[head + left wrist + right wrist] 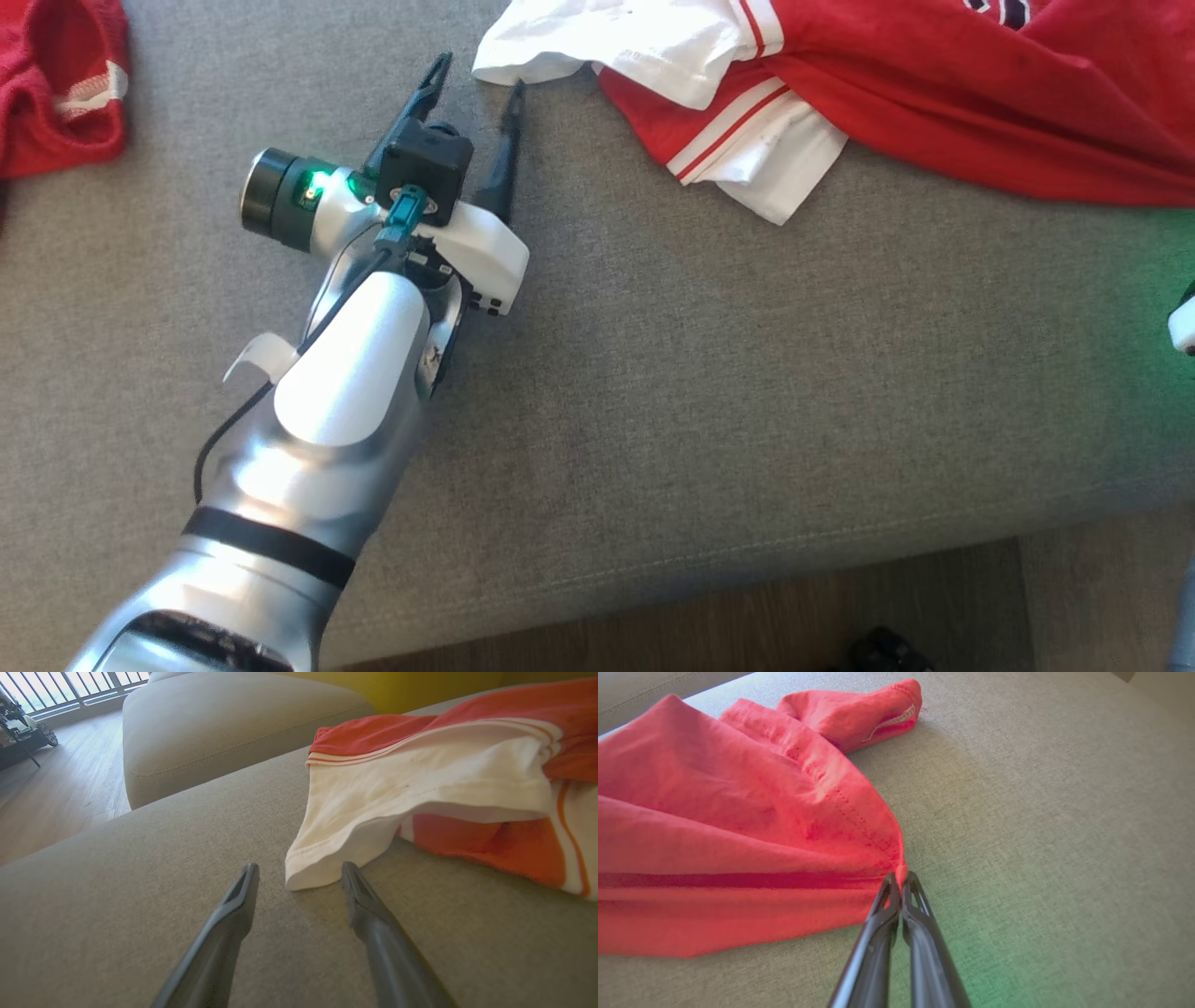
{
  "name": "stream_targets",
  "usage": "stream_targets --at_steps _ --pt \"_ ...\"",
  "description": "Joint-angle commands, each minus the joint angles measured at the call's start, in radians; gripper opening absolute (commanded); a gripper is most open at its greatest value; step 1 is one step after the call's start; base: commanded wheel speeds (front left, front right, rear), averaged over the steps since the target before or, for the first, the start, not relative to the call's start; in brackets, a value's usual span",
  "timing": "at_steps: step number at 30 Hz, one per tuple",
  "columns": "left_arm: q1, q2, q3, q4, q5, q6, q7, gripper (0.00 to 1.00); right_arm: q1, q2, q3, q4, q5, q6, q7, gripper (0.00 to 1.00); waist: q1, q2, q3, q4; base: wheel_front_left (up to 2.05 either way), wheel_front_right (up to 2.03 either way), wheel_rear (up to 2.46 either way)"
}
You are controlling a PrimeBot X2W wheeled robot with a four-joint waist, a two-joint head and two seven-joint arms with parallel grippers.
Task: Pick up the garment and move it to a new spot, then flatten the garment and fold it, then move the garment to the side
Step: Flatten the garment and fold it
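I will next grab the sleeve with my left gripper by its hem corner (485,69), because the white sleeve's open edge (551,69) stands up off the cushion while the rest lies slack.
The garment (934,84) is a red shirt with white, red-striped sleeves, lying crumpled at the top right of the grey sofa cushion (747,373). My left gripper (478,77) is open and low over the cushion. A corner of the white sleeve (303,877) lies between its fingertips, and the right fingertip (348,870) is right at the cloth. My right gripper (901,879) is shut on the corner of the garment's red hem (738,858), just above the cushion.
Another bunch of red cloth (56,84) lies at the cushion's far left. The cushion's front edge (747,560) drops to a wooden floor (747,625). A second sofa cushion (233,718) stands beyond a gap. A white part of my right arm (1184,322) shows at the right edge.
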State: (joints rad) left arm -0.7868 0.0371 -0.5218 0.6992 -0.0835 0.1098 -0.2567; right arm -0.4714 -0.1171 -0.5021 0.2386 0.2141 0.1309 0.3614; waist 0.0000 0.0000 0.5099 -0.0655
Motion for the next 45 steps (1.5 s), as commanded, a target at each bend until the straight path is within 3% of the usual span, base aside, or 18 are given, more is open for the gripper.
stream_targets --at_steps 1,2,3,12,15,20,21,22,27,34,42,43,44,45 --pt "-0.026 0.013 0.016 -0.031 -0.012 0.012 -0.005 0.47 -0.013 -0.009 0.008 -0.048 0.007 0.0 0.008 0.0 0.0 0.0 0.009 -0.001 0.0 0.0 0.0" --pt "-0.028 0.013 0.014 -0.038 -0.018 0.017 -0.005 0.27 -0.011 -0.009 0.008 -0.053 0.007 0.0 0.012 0.0 0.0 0.0 0.013 0.001 0.0 0.0 0.0" --pt "-0.03 0.013 0.012 -0.045 -0.022 0.019 -0.005 0.0 -0.008 -0.01 0.008 -0.059 0.008 0.0 0.016 0.0 0.0 0.0 0.017 0.002 0.0 0.0 0.0" --pt "-0.012 0.016 0.067 -0.181 -0.026 0.025 -0.005 0.0 -0.021 0.004 0.006 -0.102 0.042 0.0 0.005 0.0 0.0 0.0 -0.023 0.03 0.0 0.0 0.0" --pt "0.013 0.052 0.116 -0.273 -0.01 0.014 -0.005 0.0 -0.036 0.012 0.016 -0.098 0.052 0.0 -0.01 0.0 0.0 0.0 -0.072 0.035 0.0 0.0 0.0" --pt "0.099 0.087 0.107 -0.274 -0.002 -0.088 -0.005 0.0 -0.034 0.026 0.048 -0.058 0.066 0.0 -0.029 0.0 0.0 0.0 -0.12 0.026 0.0 0.0 0.0" --pt "0.107 0.087 0.097 -0.248 0.008 -0.096 -0.005 0.44 -0.033 0.03 0.054 -0.051 0.072 0.0 -0.032 0.0 0.0 0.0 -0.117 0.023 0.0 0.0 0.0" --pt "0.11 0.084 0.087 -0.218 0.016 -0.103 -0.005 1.0 -0.031 0.033 0.061 -0.047 0.076 0.0 -0.035 0.0 0.0 0.0 -0.111 0.02 0.0 0.0 0.0" --pt "0.079 0.066 0.07 -0.13 0.037 -0.102 -0.005 1.0 -0.033 0.038 0.07 -0.041 0.08 0.0 -0.047 0.0 0.0 0.0 -0.066 0.007 0.0 0.0 0.0" --pt "-0.014 0.054 0.073 -0.073 0.073 -0.043 -0.005 1.0 -0.053 0.028 0.06 -0.061 0.079 0.0 -0.055 0.0 0.0 0.0 0.014 -0.018 0.0 0.0 0.0" --pt "-0.071 0.047 0.06 0.006 0.066 -0.058 -0.005 1.0 -0.056 0.027 0.039 -0.086 0.086 0.0 -0.057 0.0 0.0 0.0 0.062 -0.029 0.0 0.0 0.0" --pt "-0.074 0.046 0.061 0.018 0.062 -0.062 -0.005 0.89 -0.056 0.027 0.038 -0.088 0.086 0.0 -0.056 0.0 0.0 0.0 0.064 -0.028 0.0 0.0 0.0" --pt "-0.077 0.046 0.06 0.033 0.058 -0.07 -0.005 0.0 -0.057 0.027 0.037 -0.089 0.086 0.0 -0.056 0.0 0.0 0.0 0.065 -0.028 0.0 0.0 0.0" --pt "-0.08 0.045 0.06 0.044 0.051 -0.083 -0.005 0.0 -0.058 0.028 0.037 -0.089 0.085 0.0 -0.057 0.0 0.0 0.0 0.066 -0.028 0.0 0.0 0.0"
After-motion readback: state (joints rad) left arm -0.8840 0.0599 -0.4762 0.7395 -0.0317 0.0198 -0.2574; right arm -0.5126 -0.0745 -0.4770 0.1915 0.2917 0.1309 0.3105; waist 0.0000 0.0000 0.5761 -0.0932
